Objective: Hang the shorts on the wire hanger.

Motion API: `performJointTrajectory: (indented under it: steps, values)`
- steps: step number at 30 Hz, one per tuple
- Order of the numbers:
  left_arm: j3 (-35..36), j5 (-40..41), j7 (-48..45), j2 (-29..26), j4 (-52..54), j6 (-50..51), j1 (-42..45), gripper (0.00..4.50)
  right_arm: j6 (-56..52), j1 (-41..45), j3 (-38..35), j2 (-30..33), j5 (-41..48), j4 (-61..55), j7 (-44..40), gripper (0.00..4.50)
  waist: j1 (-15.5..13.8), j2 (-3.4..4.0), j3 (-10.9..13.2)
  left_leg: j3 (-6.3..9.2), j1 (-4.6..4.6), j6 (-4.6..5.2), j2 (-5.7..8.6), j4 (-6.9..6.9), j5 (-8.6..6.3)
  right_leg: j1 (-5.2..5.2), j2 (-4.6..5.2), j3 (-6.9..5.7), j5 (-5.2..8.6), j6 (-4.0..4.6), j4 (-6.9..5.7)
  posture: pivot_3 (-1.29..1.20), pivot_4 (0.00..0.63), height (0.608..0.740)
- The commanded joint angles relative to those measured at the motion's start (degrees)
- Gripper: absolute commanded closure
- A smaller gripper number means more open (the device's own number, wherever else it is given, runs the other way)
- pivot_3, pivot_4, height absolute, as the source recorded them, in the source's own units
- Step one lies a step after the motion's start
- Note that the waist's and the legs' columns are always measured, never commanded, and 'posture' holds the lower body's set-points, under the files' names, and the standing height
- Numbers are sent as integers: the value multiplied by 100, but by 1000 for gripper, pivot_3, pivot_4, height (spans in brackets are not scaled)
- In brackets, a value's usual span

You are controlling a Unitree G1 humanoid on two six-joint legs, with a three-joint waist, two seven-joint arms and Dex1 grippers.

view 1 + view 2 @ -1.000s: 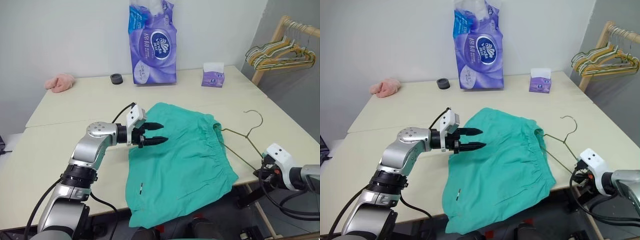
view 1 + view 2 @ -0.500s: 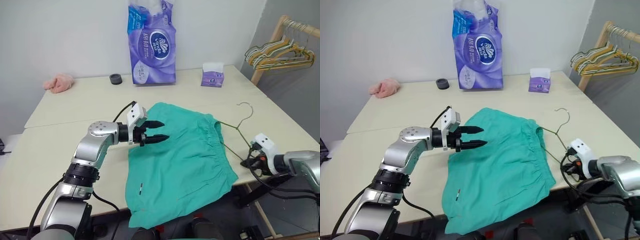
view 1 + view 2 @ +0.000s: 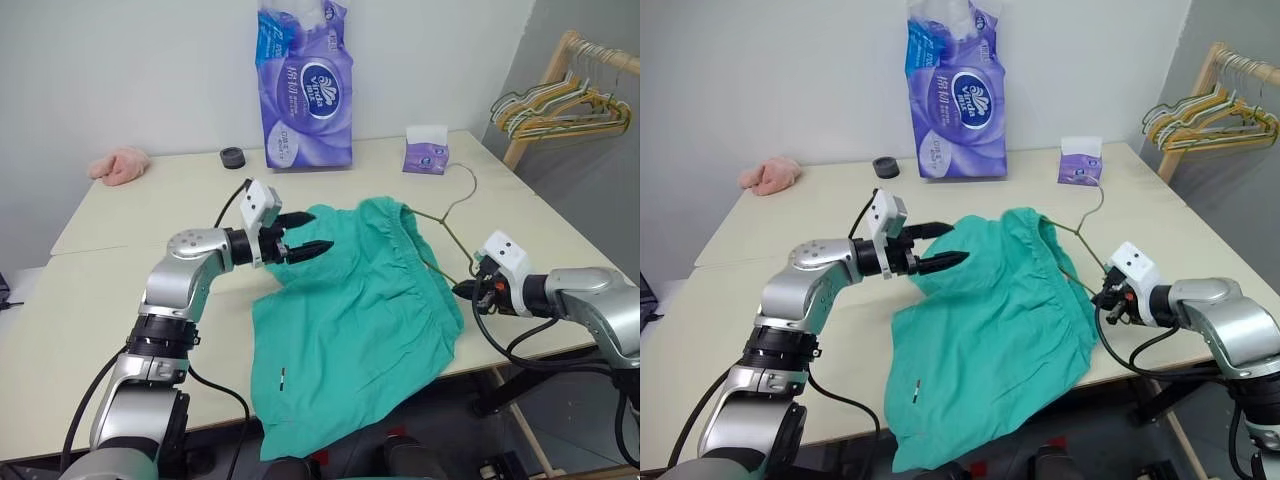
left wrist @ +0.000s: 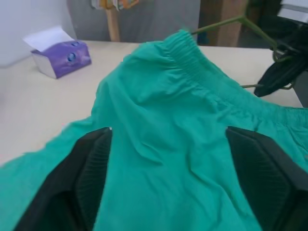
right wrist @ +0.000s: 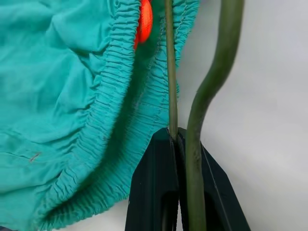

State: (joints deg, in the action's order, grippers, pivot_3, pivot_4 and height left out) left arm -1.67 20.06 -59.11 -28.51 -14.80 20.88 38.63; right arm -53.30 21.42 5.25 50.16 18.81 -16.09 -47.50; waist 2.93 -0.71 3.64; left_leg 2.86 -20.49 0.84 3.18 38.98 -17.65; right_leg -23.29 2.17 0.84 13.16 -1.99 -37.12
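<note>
I should next grab the shorts [image 3: 350, 320] with my left gripper by the raised end of the waistband, because that end is standing up while the legs are hanging slack.
The teal-green shorts [image 3: 350, 320] lie spread on the table [image 3: 130, 300], legs hanging over its front edge. Their gathered waistband [image 3: 425, 255] is lifted off the surface on the right. The thin wire hanger [image 3: 455, 198] stands tilted up, hook pointing away from me, with one arm running inside the waistband [image 5: 115, 91]. My right gripper [image 3: 467, 290] is shut on the hanger's wire [image 5: 169, 72] just beside the waistband. My left gripper [image 3: 308, 232] hovers open over the shorts' far left part, and the fabric [image 4: 163, 144] shows between its fingers [image 4: 82, 178].
A purple toilet-paper pack [image 3: 305, 85], a small black disc [image 3: 233, 157] and a purple tissue box [image 3: 426, 152] stand along the far edge. A pink cloth [image 3: 118, 165] lies at the far left. A wooden rack of bunched hangers [image 3: 560, 100] stands past the table's right edge.
My right gripper has moved left and up with the hanger, tilting it up and raising the waistband. The left gripper has opened wider and risen a little. The shorts have bunched leftward.
</note>
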Motion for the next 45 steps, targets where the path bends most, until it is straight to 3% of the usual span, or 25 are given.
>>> performJointTrajectory:
  steps: [1, 13, 29, 32, 45]
  values:
    - [257, 29, -49, -41, -320, -366, 582, 32, 270, 174, 217, 1, -128, -518, -12, 4500, 0, -2, -1, 0, 0, -1, 0, 0, 0, 0, 0, -1, 0, 0, 0, -125, 4, 740]
    - [-887, -617, -2568, -995, -389, -1567, 1029, 32, 1247, 309, 1005, 434, -859, -906, -473, 4500, 33, 3, -5, -1, -18, -3, 3, 1, 1, -19, 1, 0, -3, 4, 1, -122, 6, 740]
    - [-1387, -1333, -2766, -443, -1406, -2877, 882, 32, 1764, 535, 1101, 503, -1329, -1114, -933, 4500, 42, 2, -5, -2, -19, 1, 2, 4, 1, -20, -2, 0, -3, 4, -3, -137, 11, 740]
    - [-1318, -1336, -2655, -291, -1606, -2843, 952, 637, 1835, 552, 1103, 495, -1361, -1149, -971, 4500, 37, 2, -5, -2, -20, 2, 2, 6, 1, -19, -1, -1, -3, 3, -3, -142, 13, 740]
    - [-1316, -1238, -2644, -141, -1301, -2615, 681, 4485, 2393, 546, 1182, 425, -1545, -1210, -1189, 4500, 46, 2, -5, -1, -21, 2, 2, 7, 0, -20, -1, -1, -3, 3, -4, -142, 16, 740]
